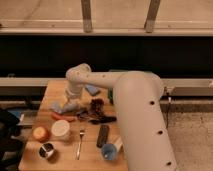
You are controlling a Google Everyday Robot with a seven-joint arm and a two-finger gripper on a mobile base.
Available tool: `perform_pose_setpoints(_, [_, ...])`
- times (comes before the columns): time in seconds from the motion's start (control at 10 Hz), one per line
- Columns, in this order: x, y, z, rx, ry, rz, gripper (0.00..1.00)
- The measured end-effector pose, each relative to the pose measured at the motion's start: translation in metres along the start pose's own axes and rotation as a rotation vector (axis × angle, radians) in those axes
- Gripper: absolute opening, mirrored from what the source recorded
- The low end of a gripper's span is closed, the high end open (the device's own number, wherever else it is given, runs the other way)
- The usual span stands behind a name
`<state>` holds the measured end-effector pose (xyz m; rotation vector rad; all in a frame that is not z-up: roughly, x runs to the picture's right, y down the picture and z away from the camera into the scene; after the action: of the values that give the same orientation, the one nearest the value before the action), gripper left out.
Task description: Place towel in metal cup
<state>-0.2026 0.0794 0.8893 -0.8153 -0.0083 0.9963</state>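
The robot's gripper should next grab the towel's crumpled folds, so that the pale blue-white towel can go in the metal cup [46, 150].
The towel [61, 106] is a crumpled pale blue-grey cloth on the left half of the wooden table [55, 90]. My gripper [73, 99] hangs from the white arm directly over the towel's right end, open and low above it. I cannot tell whether it touches the cloth. The metal cup [46, 150] is small and shiny with a dark inside. It stands upright at the table's near left corner, well in front of the gripper and apart from it.
A blue sponge block [93, 90] lies right of the gripper. A brown cone [97, 105] and a red stick [62, 117] sit mid-table. Nearer are an orange [40, 133], a white tub [61, 130], a fork [80, 142], a dark bar [102, 135] and a blue cup [108, 150].
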Motion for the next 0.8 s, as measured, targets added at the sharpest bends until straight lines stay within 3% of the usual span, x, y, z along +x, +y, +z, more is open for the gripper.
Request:
perform_pose_setpoints(0.4, [0.004,0.008,0.030,-0.071,0.025,0.007,0.79])
perform_pose_setpoints(0.8, [0.008,0.006,0.028,-0.079,0.021,0.009,0.43])
